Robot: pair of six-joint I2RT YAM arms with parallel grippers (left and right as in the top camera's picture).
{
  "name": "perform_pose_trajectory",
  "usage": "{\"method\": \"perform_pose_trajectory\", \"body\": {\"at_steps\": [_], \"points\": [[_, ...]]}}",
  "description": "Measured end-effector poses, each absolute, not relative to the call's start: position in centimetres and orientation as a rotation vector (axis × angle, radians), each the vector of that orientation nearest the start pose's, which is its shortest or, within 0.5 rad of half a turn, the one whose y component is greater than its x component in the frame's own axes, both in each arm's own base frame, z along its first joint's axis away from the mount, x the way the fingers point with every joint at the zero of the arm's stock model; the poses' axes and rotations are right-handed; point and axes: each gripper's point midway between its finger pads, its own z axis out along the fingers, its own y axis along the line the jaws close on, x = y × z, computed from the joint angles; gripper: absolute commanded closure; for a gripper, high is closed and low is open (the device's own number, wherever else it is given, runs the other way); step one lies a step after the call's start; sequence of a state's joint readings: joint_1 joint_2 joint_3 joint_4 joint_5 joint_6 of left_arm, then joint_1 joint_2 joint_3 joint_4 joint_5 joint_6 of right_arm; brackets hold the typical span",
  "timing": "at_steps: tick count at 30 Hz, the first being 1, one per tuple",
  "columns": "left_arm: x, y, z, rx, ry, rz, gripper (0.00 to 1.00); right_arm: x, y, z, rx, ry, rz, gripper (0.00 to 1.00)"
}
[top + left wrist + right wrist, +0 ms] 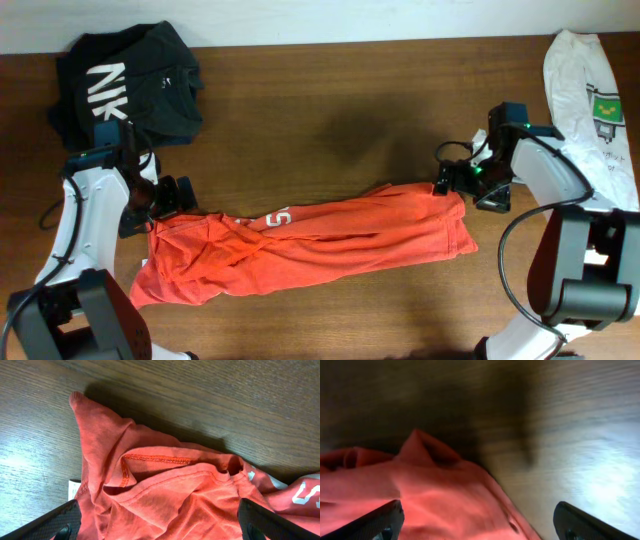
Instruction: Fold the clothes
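My right gripper is above the far corner of the T-shirt's end and should next grab the orange-red T-shirt (310,245) by that corner, to fold that end inward.
The orange-red T-shirt (310,245) lies bunched in a long strip across the table's middle, white lettering near its left part. My left gripper (172,200) is open at the shirt's left end; in the left wrist view its fingers (160,525) are spread wide over crumpled fabric (165,485) with a stitched hem. My right gripper (450,180) is open at the shirt's top right corner; in the right wrist view its fingers (480,522) straddle the shirt's edge (445,505).
A black garment with white lettering (130,80) lies at the back left. A white garment (590,100) lies along the right side. Bare brown wooden table (330,110) shows behind the shirt.
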State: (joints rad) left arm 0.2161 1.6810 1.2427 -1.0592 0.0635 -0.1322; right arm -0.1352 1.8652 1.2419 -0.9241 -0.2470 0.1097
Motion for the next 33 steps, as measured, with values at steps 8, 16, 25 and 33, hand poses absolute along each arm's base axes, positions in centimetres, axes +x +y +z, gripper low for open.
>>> {"method": "perform_pose_trajectory", "body": {"at_steps": [8, 16, 25, 33], "points": [[31.0, 5.7, 8.1, -0.527, 3.015, -0.093, 0.01, 31.6, 2.0, 0.3, 0.274, 3.152, 0.599, 0.96], [31.1, 5.7, 8.2, -0.526, 3.012, -0.092, 0.01, 29.6, -2.6, 1.7, 0.688, 3.274, 0.144, 0.96], [31.2, 5.7, 8.2, -0.525, 3.009, -0.092, 0.01, 29.7, -1.1, 7.6, 0.604, 3.291, -0.079, 0.96], [31.3, 5.8, 8.2, -0.524, 3.003, -0.092, 0.01, 28.6, 8.9, 7.7, 0.174, 3.351, 0.017, 0.96]]}}
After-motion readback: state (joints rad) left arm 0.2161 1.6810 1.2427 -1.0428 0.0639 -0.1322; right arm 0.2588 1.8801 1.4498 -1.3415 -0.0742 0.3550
